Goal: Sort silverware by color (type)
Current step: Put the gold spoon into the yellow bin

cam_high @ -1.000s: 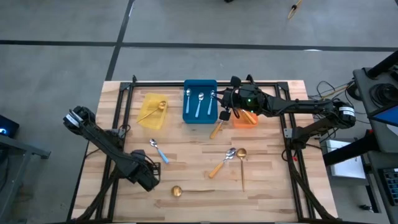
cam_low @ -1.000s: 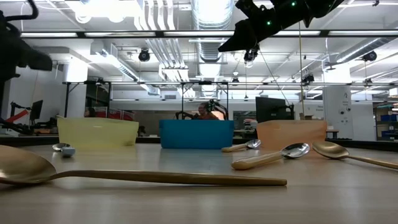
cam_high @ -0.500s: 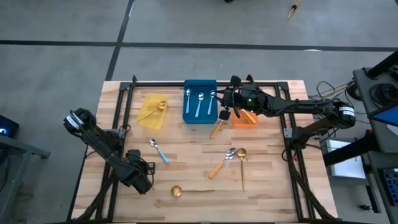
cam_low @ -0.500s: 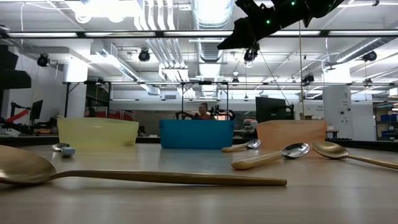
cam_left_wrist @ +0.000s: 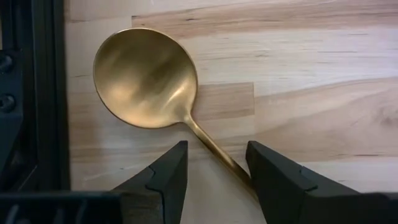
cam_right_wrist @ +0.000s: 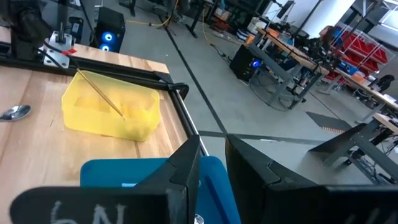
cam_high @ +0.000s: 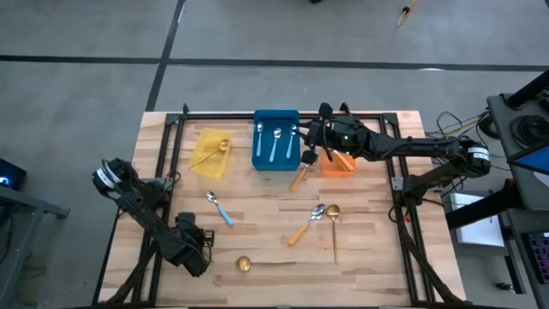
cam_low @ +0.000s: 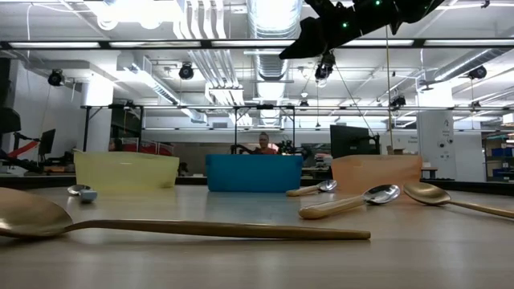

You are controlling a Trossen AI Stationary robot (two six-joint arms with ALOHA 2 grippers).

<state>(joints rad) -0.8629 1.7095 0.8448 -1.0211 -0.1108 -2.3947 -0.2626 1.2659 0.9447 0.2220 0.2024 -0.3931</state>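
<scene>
I need to sort the gold spoon into the yellow bin, so my left gripper next needs to grab the spoon by its thin handle just behind the bowl (cam_left_wrist: 214,148).
My left gripper (cam_left_wrist: 217,152) is open near the table's near left (cam_high: 196,256); its fingers stand on either side of the thin handle of an all-gold spoon (cam_left_wrist: 149,78) lying flat (cam_high: 257,263). I cannot tell if they touch it. My right gripper (cam_high: 309,157) hangs high between the blue and orange bins, open by a narrow gap (cam_right_wrist: 212,146) and holding nothing. Loose on the table lie a blue-handled spoon (cam_high: 218,207), an orange-handled spoon (cam_high: 307,225), two more gold spoons (cam_high: 334,227), and another orange-handled spoon (cam_high: 298,178) beside the bins.
Along the far side stand a yellow bin (cam_high: 198,163) holding a gold spoon (cam_high: 210,153), a blue bin (cam_high: 276,115) holding blue-handled spoons (cam_high: 276,142), and an orange bin (cam_high: 339,168). A black frame rail (cam_left_wrist: 37,93) runs close beside the gold spoon's bowl. Bare wood lies mid-table.
My left arm has swung toward the table's near edge and sunk lower, its gripper drifting slightly toward the near left corner. The spoons have stayed where they were.
</scene>
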